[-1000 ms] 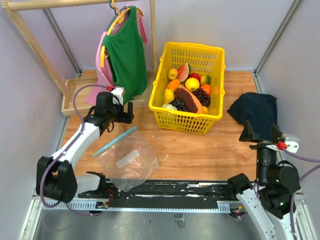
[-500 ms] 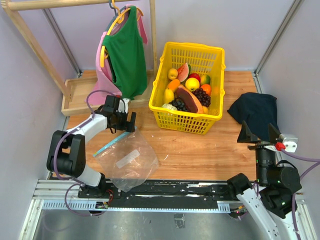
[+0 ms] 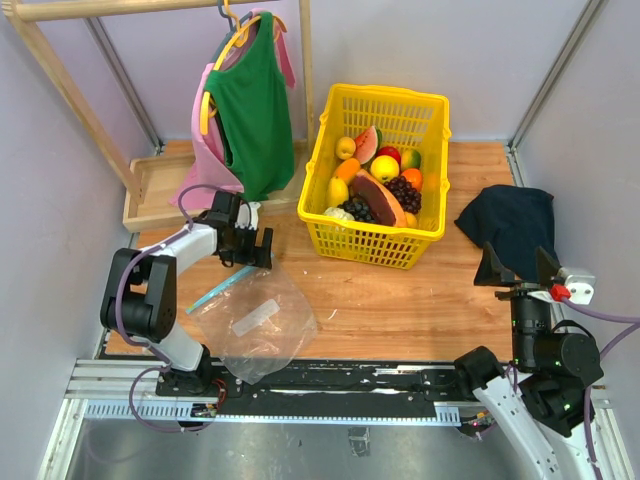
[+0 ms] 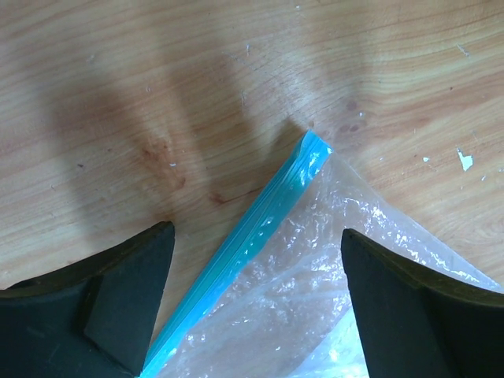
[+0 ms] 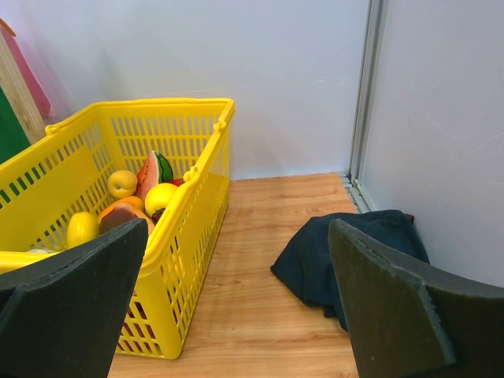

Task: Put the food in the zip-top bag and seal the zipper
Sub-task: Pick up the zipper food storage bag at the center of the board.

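Observation:
I need to close my left gripper on the zipper now, because its fingers reach down on both sides of the zipper.
The clear zip-top bag lies flat on the wooden table at the front left, a white label patch on it. Its light-blue zipper runs along the upper left edge. My left gripper is open and empty, just above the zipper's far corner; in the left wrist view the zipper and the bag lie between my fingers. The toy food sits in the yellow basket, also in the right wrist view. My right gripper is open and empty, raised at the right.
The yellow basket stands at the back middle. A dark blue cloth lies at the right, also in the right wrist view. A green top and a pink one hang on a wooden rack at the back left.
My left gripper has moved down and to the right, from beside the hanging clothes to the far corner of the bag's zipper. The right arm shifted only a little.

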